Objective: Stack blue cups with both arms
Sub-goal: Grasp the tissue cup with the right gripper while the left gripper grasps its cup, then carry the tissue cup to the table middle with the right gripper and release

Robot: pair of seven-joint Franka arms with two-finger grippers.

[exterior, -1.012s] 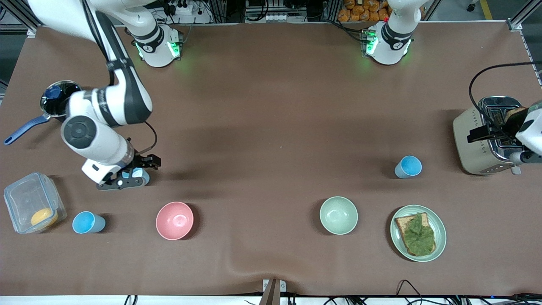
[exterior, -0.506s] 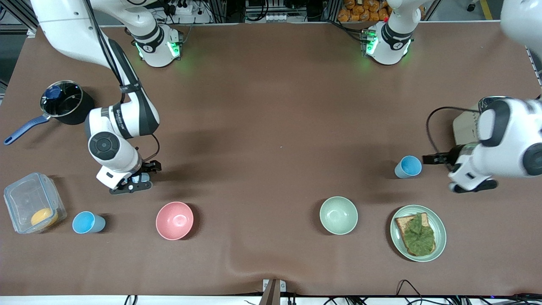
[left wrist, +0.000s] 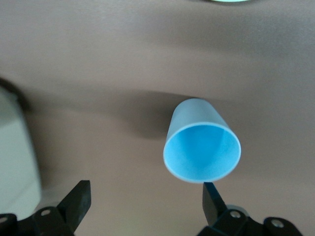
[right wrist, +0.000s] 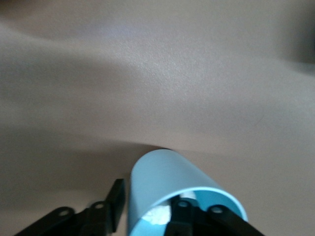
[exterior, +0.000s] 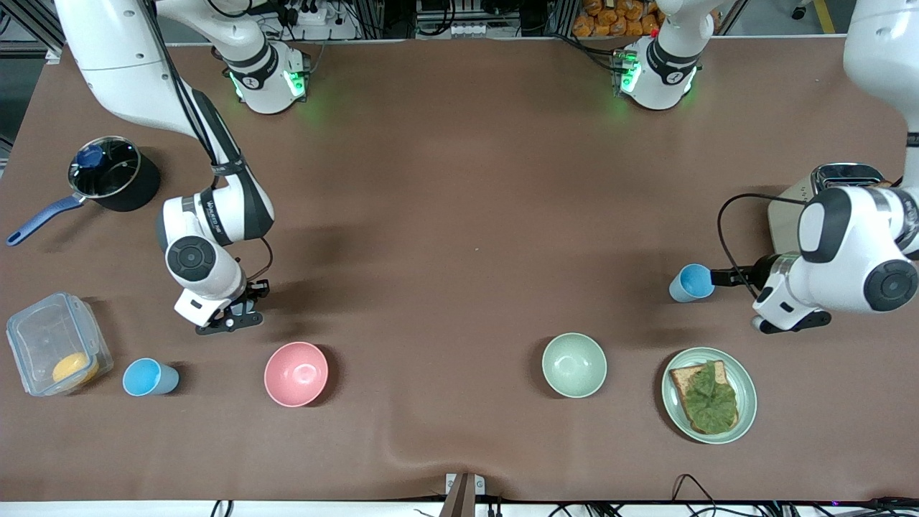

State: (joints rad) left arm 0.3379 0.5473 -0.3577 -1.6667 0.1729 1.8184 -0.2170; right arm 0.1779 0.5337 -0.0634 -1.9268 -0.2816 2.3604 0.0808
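Observation:
My left gripper next needs to grab the blue cup near the toaster (exterior: 790,215) by the cup's side at its open rim (exterior: 711,280), so the blue cups can be stacked.
My right gripper (exterior: 231,318) hangs low over the table near the pink bowl. In the right wrist view it (right wrist: 150,209) is closing on the wall of a blue cup (right wrist: 167,187), one finger inside and one outside; the front view hides this cup under the wrist. A second blue cup (exterior: 148,377) stands on the table beside the plastic box. A third blue cup (exterior: 692,282) stands near the toaster. My left gripper (exterior: 720,276) is open right beside it. In the left wrist view the gripper (left wrist: 145,201) is open, and the cup (left wrist: 202,147) stands just ahead of one finger (left wrist: 212,199).
A pink bowl (exterior: 296,373) and a green bowl (exterior: 574,365) stand nearer the front camera. A plate (exterior: 747,402) with toast and lettuce lies near the left arm. A toaster (exterior: 790,215), a dark pot (exterior: 108,176) and a clear box (exterior: 54,352) stand at the table's ends.
My left arm has swung down from the toaster to beside the third cup. My right gripper has come down and is closing on its cup.

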